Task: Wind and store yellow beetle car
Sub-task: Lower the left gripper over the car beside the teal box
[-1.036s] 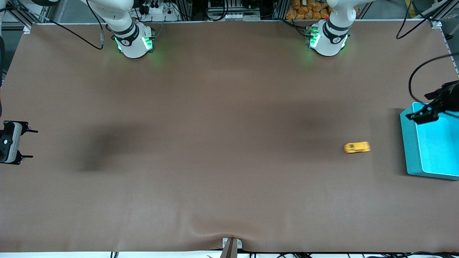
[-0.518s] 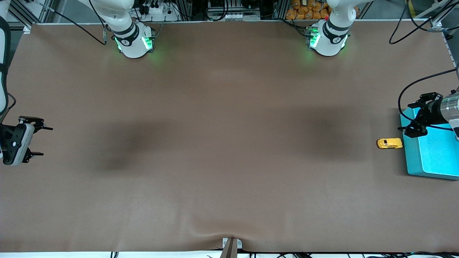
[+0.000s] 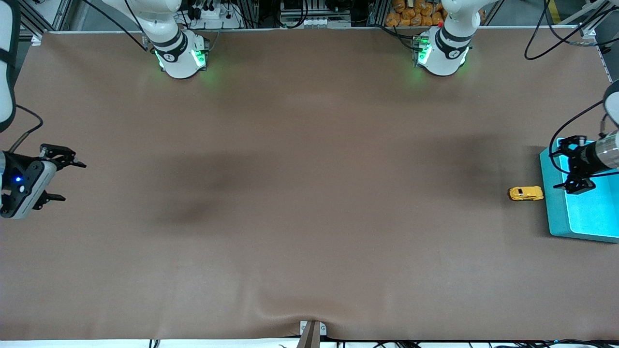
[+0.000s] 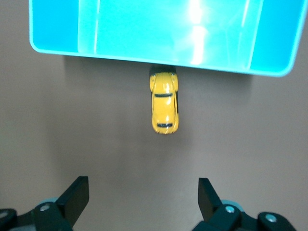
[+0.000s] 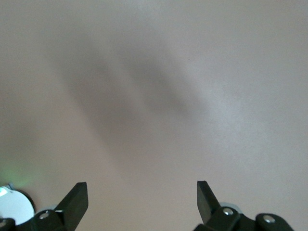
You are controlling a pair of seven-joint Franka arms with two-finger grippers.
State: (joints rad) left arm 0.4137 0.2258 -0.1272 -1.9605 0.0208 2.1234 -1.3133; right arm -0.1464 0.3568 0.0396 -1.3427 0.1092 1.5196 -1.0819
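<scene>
The yellow beetle car (image 3: pixel 525 194) needs to be stored in the turquoise bin, so my left gripper should grab the car by its door sides next.
The yellow beetle car (image 3: pixel 525 194) stands on the brown table at the left arm's end, one end against the outer wall of a turquoise bin (image 3: pixel 553 212). In the left wrist view the car (image 4: pixel 164 102) touches the bin's rim (image 4: pixel 53 45). My left gripper (image 3: pixel 570 165) hangs open and empty in the air over the bin's edge beside the car; its own view (image 4: pixel 142 195) shows bare table between the fingers. My right gripper (image 3: pixel 62 180) is open and empty over the table's right-arm end, with bare table and part of a white arm base in its own view (image 5: pixel 142 195).
The bin's inside shows nothing in it. The brown mat has a small ridge near the front edge above a clamp (image 3: pixel 312 331). Both arm bases (image 3: pixel 181 55) stand along the table's back edge.
The car rolled toward the bin and stopped against its wall. My left gripper shifted over the bin's edge. My right gripper moved a little inward over the table.
</scene>
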